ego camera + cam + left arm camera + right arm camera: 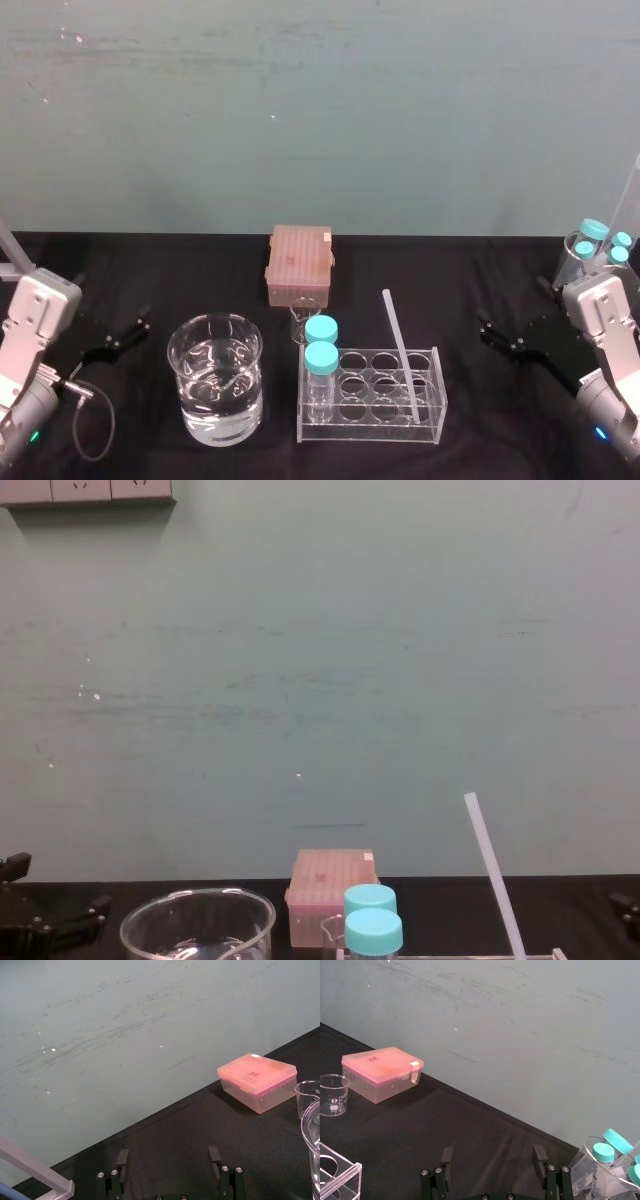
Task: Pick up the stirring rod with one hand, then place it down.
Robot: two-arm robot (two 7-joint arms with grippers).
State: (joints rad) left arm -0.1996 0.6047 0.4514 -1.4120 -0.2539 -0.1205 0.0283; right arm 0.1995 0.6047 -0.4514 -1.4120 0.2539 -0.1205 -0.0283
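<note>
The stirring rod's lower end sits in a hole of the clear rack (545, 956), and my right gripper should grab the rod next by its exposed upper part (483, 834).
The stirring rod (398, 350) is a thin white translucent stick. It leans in a right-hand hole of the clear rack (372, 430) and rises well above it; the chest view shows its upper part (494, 878). Two blue-capped vials (321, 345) stand in the rack's left holes. My left gripper (125, 335) hovers open at the table's left, nothing between its fingers (122, 1157). My right gripper (500, 338) hovers open right of the rack, its fingers (539, 1156) wide apart and empty. Both are well apart from the rod.
A glass beaker of water (215, 378) stands left of the rack. A pink tip box (299, 264) sits behind, with a small empty beaker (304, 322) in front of it. A beaker holding blue-capped tubes (598, 250) is at the far right. Black cloth covers the table.
</note>
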